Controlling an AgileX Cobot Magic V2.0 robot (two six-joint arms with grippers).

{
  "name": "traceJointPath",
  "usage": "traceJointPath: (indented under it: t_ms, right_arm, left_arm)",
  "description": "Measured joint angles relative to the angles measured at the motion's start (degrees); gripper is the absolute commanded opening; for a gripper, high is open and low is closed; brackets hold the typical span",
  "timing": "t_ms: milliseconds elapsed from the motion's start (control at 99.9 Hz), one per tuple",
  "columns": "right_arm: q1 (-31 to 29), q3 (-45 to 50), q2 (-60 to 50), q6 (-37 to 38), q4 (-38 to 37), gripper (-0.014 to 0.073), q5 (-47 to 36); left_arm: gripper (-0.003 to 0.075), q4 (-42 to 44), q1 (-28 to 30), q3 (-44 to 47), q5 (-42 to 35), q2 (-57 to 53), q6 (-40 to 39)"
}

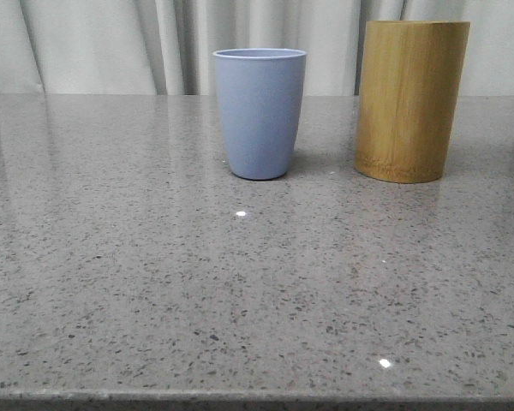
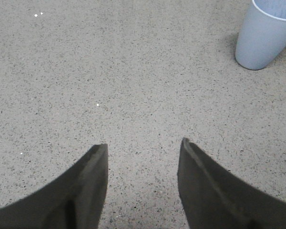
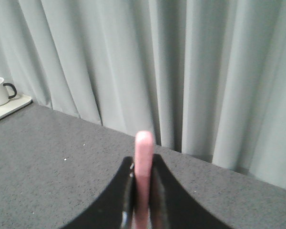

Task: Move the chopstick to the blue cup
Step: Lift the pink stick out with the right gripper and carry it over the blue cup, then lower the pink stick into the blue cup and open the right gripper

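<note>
The pink chopstick is away from the blue cup's rim (image 1: 259, 53) in the front view. I will move the chopstick toward the cup before my right gripper lets go of it.
The blue cup (image 1: 259, 113) stands upright at the back middle of the table; it also shows in the left wrist view (image 2: 264, 36). No gripper shows in the front view. My left gripper (image 2: 143, 148) is open and empty over bare tabletop, apart from the cup. My right gripper (image 3: 143, 160) is shut on a pale pink chopstick (image 3: 143, 148), whose rounded end sticks out past the fingertips. The right wrist view faces the curtain; neither cup shows there.
A taller yellow-brown bamboo cylinder (image 1: 410, 101) stands right of the blue cup. A white mug (image 3: 0, 90) sits on a pale tray (image 3: 7, 109) at the table's far edge. Grey curtains (image 3: 181, 71) hang behind the speckled table (image 1: 240, 282).
</note>
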Motion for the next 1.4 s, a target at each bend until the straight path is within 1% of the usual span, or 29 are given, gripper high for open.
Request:
traceJointPath:
  t_ms: [240, 410, 500, 570, 620, 690, 700, 730, 760, 800, 961, 1161, 1281, 1401]
  right_arm:
    - [1.61, 0.00, 6.57, 0.00, 0.99, 0.0036, -3.90]
    - [1.60, 0.00, 10.00, 0.00, 0.99, 0.0038, -4.06]
    - [1.60, 0.00, 11.75, 0.00, 1.08, 0.0050, -2.78]
    - [1.60, 0.00, 12.90, 0.00, 1.08, 0.0099, -1.31]
    - [1.60, 0.00, 13.52, 0.00, 1.12, 0.0153, -0.65]
    - [1.60, 0.00, 14.06, 0.16, 1.27, 0.0249, 0.04]
    - [1.60, 0.00, 14.20, 0.31, 1.38, 0.0249, 0.03]
    - [1.60, 0.00, 14.31, 0.69, 1.38, 0.0286, 0.18]
    - [1.60, 0.00, 14.46, 0.94, 1.38, 0.0311, 0.24]
    - [1.60, 0.00, 14.45, 1.50, 1.42, 0.0323, 0.24]
    - [0.85, 0.00, 14.45, 2.26, 1.51, 0.0320, 0.50]
    - [-0.94, 0.44, 13.18, 2.26, 1.51, 0.0318, 3.24]
    - [-2.43, 3.10, 10.17, 2.26, 1.51, 0.0295, 3.24]
    - [-3.82, 8.37, 5.66, 2.26, 1.51, 0.0273, 2.92]
  left_arm:
    - [0.0337, 0.00, 0.00, 0.00, 0.00, 0.00, 0.00]
    - [0.0337, 0.00, 0.00, 0.00, 0.00, 0.00, 0.00]
    - [0.0337, 0.00, 0.00, 0.00, 0.00, 0.00, 0.00]
    - [0.0337, 0.00, 0.00, 0.00, 0.00, 0.00, 0.00]
    - [0.0337, 0.00, 0.00, 0.00, 0.00, 0.00, 0.00]
    - [0.0337, 0.00, 0.00, 0.00, 0.00, 0.00, 0.00]
    - [0.0337, 0.00, 0.00, 0.00, 0.00, 0.00, 0.00]
    - [0.0337, 0.00, 0.00, 0.00, 0.00, 0.00, 0.00]
    - [0.0337, 0.00, 0.00, 0.00, 0.00, 0.00, 0.00]
    - [0.0337, 0.00, 0.00, 0.00, 0.00, 0.00, 0.00]
    - [0.0337, 0.00, 0.00, 0.00, 0.00, 0.00, 0.00]
    - [0.0337, 0.00, 0.00, 0.00, 0.00, 0.00, 0.00]
    - [0.0337, 0.00, 0.00, 0.00, 0.00, 0.00, 0.00]
    - [0.0337, 0.00, 0.00, 0.00, 0.00, -0.28, 0.00]
